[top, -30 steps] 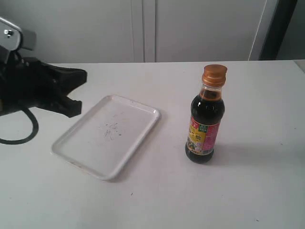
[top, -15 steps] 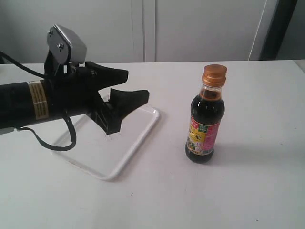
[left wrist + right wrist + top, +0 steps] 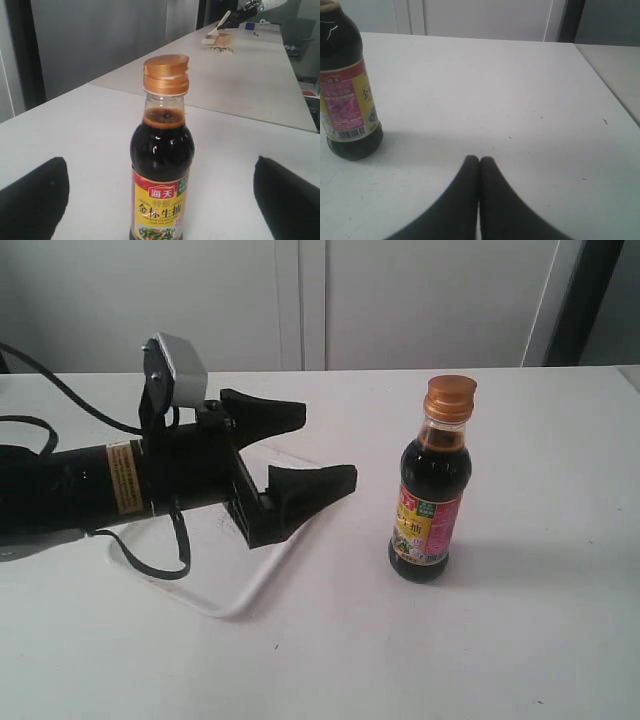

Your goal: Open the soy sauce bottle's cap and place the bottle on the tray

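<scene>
My left gripper reaches the soy sauce bottle and grabs its labelled body (image 3: pixel 426 527) (image 3: pixel 159 202) next, which leaves the cap free to open.
The soy sauce bottle (image 3: pixel 432 495) stands upright on the white table, right of centre, its golden-orange cap (image 3: pixel 449 397) closed. My left gripper (image 3: pixel 318 445) is open, its black fingers spread wide and pointing at the bottle from the left, a short gap away. In the left wrist view the bottle (image 3: pixel 161 165) stands centred between the two fingers, with the cap (image 3: pixel 166 74) on top. The white tray (image 3: pixel 245 585) lies under the left arm, mostly hidden. My right gripper (image 3: pixel 479 161) is shut with nothing in it, and the bottle (image 3: pixel 346 95) stands off to its side.
A black cable (image 3: pixel 150 550) loops off the left arm over the tray. A second table (image 3: pixel 240 75) with small items shows behind the bottle in the left wrist view. White cabinet doors (image 3: pixel 300 300) back the table.
My left arm has swung in from the far left across the tray toward the bottle, with its fingers spread. The bottle has not moved.
</scene>
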